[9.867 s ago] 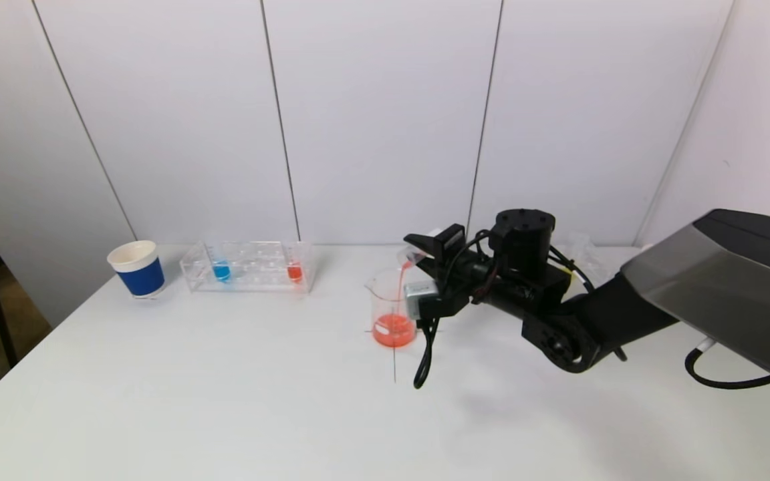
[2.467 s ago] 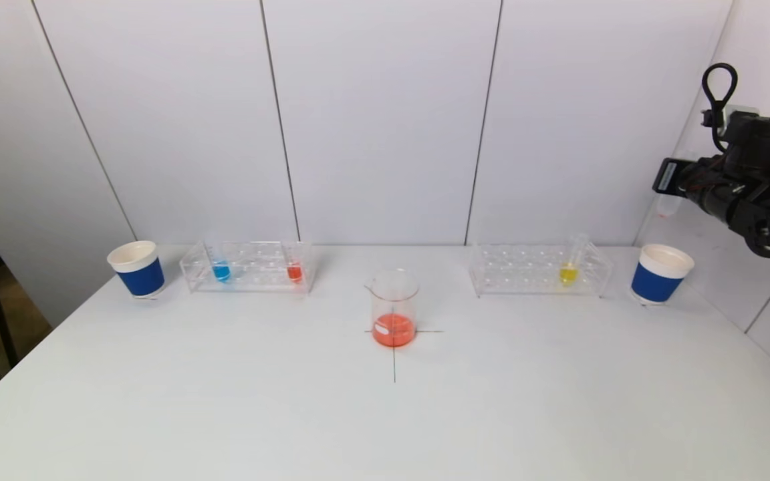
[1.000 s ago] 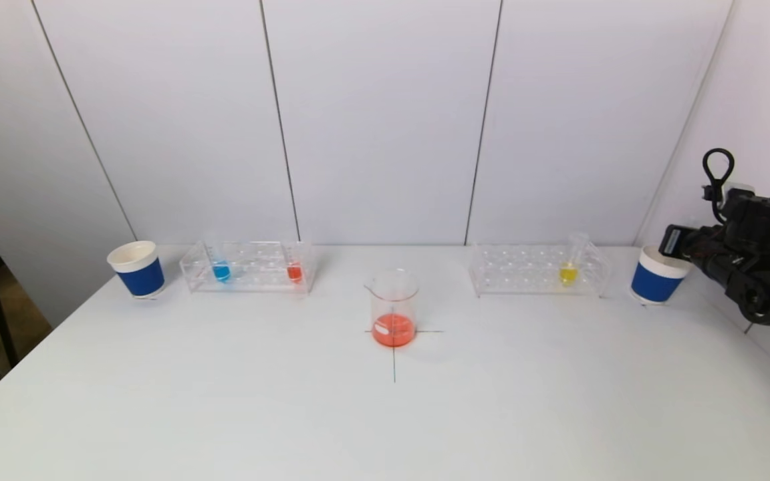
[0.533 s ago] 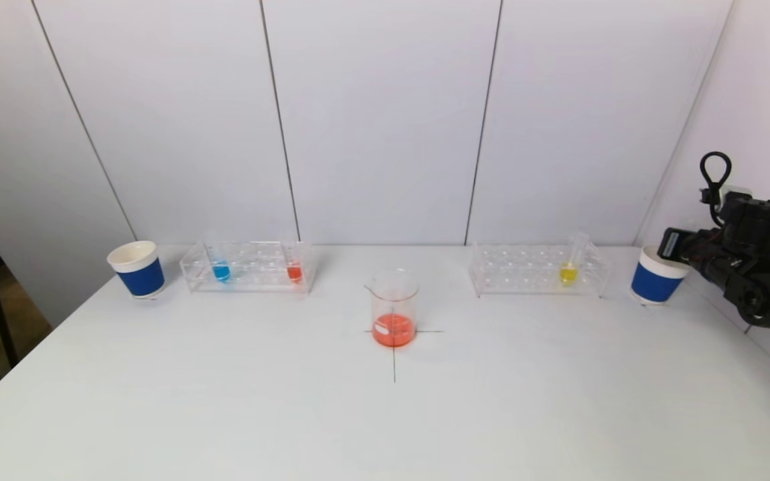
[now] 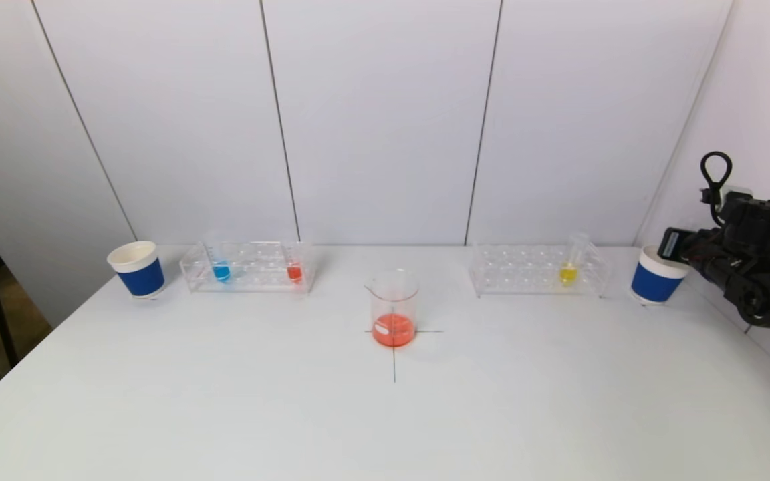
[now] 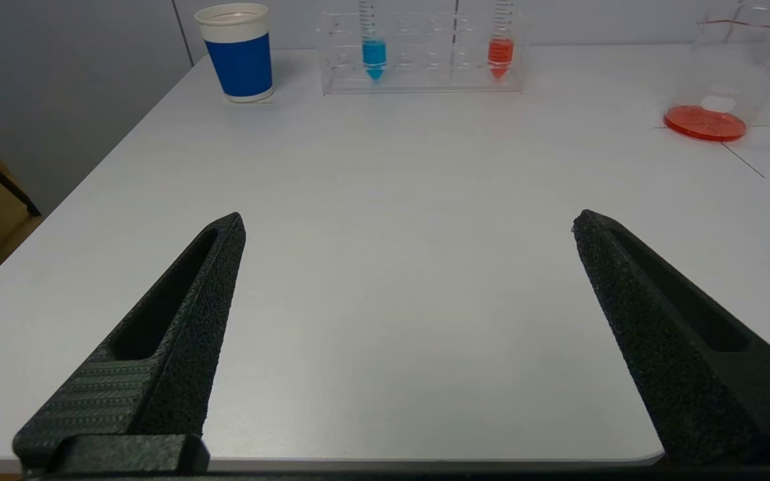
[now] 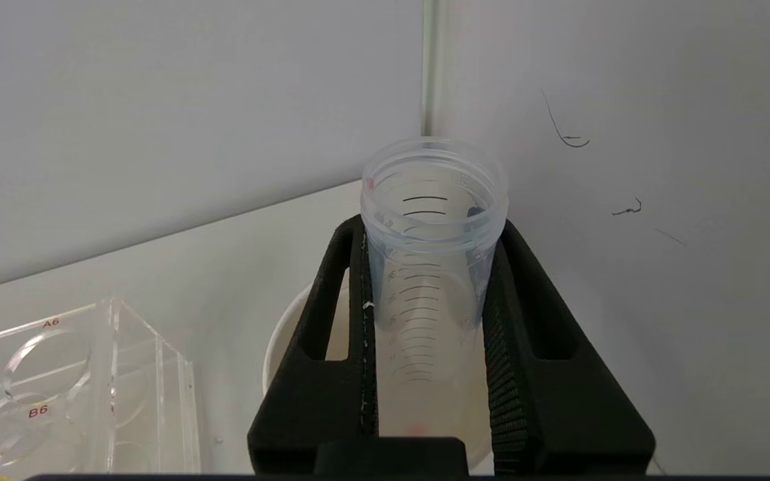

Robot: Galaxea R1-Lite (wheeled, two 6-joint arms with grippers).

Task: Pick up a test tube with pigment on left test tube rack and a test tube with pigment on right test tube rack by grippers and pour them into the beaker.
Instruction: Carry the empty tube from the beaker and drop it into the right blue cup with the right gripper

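The lower end of the clear test tube is inside the cup's rim (image 5: 653, 258) (image 7: 285, 341), so my right gripper should open now.
The beaker (image 5: 394, 307) stands mid-table with orange-red liquid at its bottom. The left rack (image 5: 251, 267) holds a blue tube (image 5: 221, 270) and a red tube (image 5: 295, 270). The right rack (image 5: 539, 270) holds a yellow tube (image 5: 569, 270). My right gripper (image 5: 669, 246) is at the far right, just over the right blue cup (image 5: 658, 277). In the right wrist view it (image 7: 432, 230) is shut on an empty clear test tube (image 7: 432, 267), upright over the cup's rim (image 7: 285, 341). My left gripper (image 6: 408, 219) is open and empty above the table's near left edge.
A second blue cup (image 5: 138, 268) stands left of the left rack. The wall runs close behind the racks and beside the right cup. A black cross is marked on the table under the beaker.
Since pouring red liquid into the beaker, my right arm has carried the empty tube to the far right and lowered it over the right cup. It has barely moved in the last second.
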